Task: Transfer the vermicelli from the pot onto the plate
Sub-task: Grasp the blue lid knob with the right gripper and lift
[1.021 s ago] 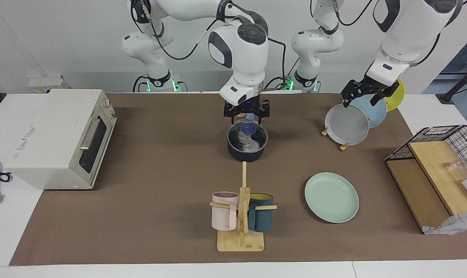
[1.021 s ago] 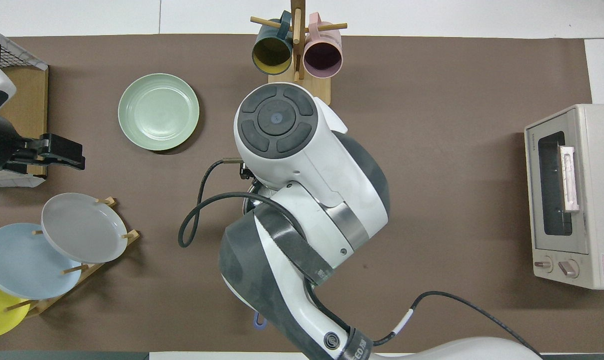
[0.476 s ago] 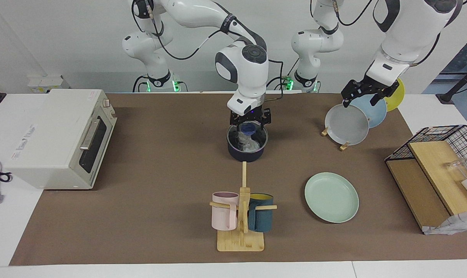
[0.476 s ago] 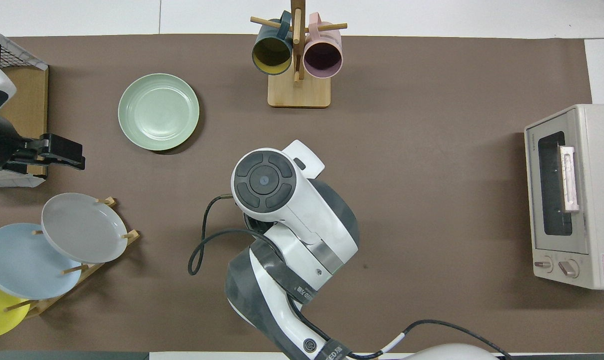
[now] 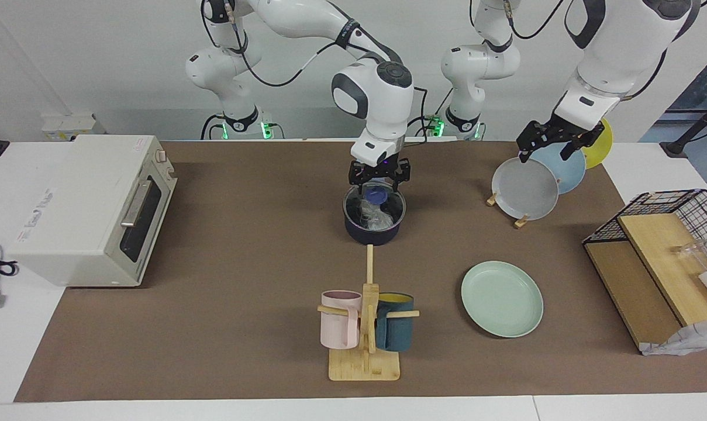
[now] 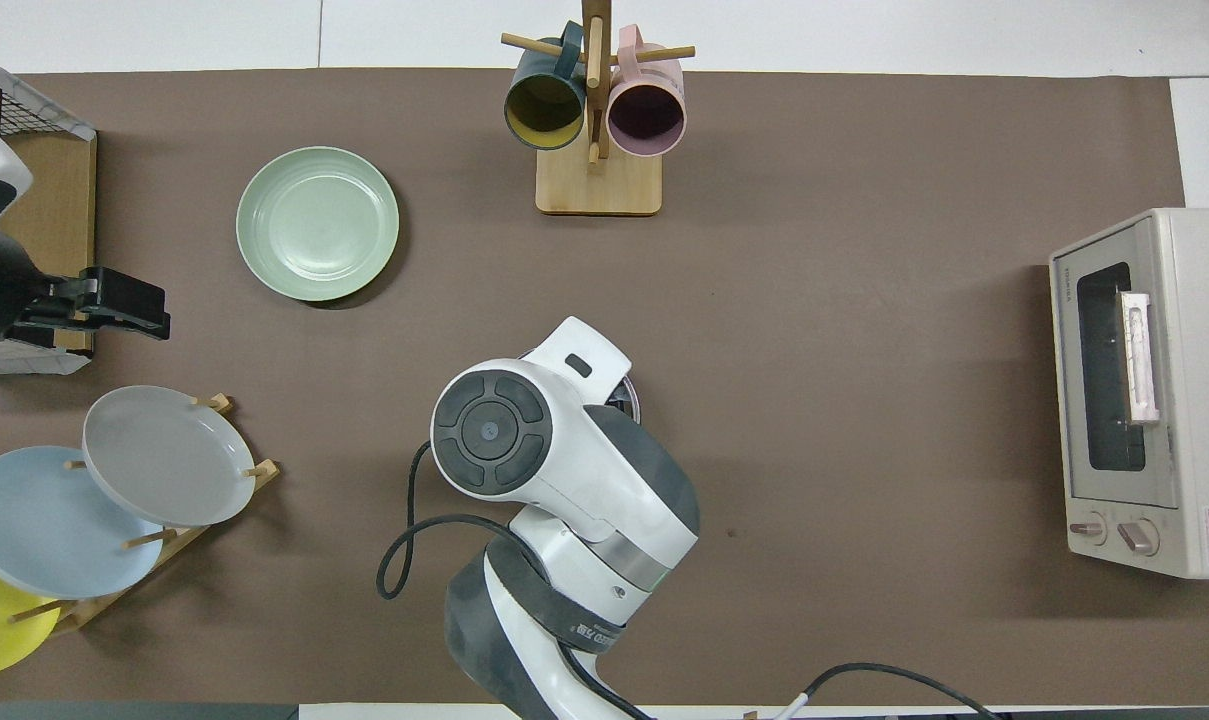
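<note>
My right gripper will next take hold of the glass lid by its blue knob (image 5: 378, 192), to uncover the vermicelli for the transfer.
The dark navy pot (image 5: 372, 229) stands mid-table with a clear glass lid (image 5: 374, 206) on it. The whitish vermicelli (image 5: 376, 218) shows through the glass. My right gripper (image 5: 379, 186) is down at the lid, open, with one finger on each side of the lid's blue knob (image 5: 378, 192). In the overhead view the right arm hides all of the pot but a sliver of rim (image 6: 630, 396). The mint-green plate (image 5: 502, 299) lies bare, farther from the robots and toward the left arm's end; it also shows in the overhead view (image 6: 317, 223). My left gripper (image 5: 544, 155) waits open beside the plate rack, farther from the robots.
A wooden rack (image 5: 505, 202) holds grey (image 5: 526, 188), light-blue and yellow plates. A wooden mug tree (image 5: 365, 333) with a pink and a dark teal mug stands farther out than the pot. A toaster oven (image 5: 90, 207) is at the right arm's end, a wire shelf (image 5: 657, 263) at the left arm's end.
My right gripper has come down onto the lid's knob, and its wrist and elbow have swung back toward the robots. The left arm, pot and plate have not moved.
</note>
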Motion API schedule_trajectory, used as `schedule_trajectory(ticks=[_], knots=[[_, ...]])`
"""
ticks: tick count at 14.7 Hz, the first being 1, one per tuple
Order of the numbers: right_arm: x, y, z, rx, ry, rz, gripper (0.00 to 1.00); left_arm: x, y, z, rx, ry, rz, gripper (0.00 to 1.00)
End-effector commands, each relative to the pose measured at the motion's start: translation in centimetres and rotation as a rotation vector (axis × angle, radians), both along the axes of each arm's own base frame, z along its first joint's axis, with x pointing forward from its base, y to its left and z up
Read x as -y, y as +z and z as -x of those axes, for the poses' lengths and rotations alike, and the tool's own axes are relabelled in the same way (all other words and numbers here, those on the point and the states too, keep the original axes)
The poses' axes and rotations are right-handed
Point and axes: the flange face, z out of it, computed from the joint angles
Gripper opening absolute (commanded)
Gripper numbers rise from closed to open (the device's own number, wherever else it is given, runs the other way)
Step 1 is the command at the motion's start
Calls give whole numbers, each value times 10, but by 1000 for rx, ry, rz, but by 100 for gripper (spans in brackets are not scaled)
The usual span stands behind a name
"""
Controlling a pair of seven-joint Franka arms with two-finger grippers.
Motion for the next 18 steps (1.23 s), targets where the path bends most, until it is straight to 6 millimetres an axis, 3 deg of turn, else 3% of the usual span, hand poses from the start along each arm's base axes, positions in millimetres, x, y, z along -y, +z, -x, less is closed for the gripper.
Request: schedule_trajectory(ticks=[1,10,12,17,18], knots=[[8,1,3,20,-8,4,100,-3,4,5,18,7,14,100],[5,-4,5,26,-3,-5,94,-3,5,4,23,-4,15,100],[6,-6,5,24,4,-2,86,-3,4,4,21,2,14,100],[7,-6,4,24,27,2,55,-3,4,4,21,5,13,100],[7,-5,4,25,27,1,53,-3,5,4,23,5,13,100]])
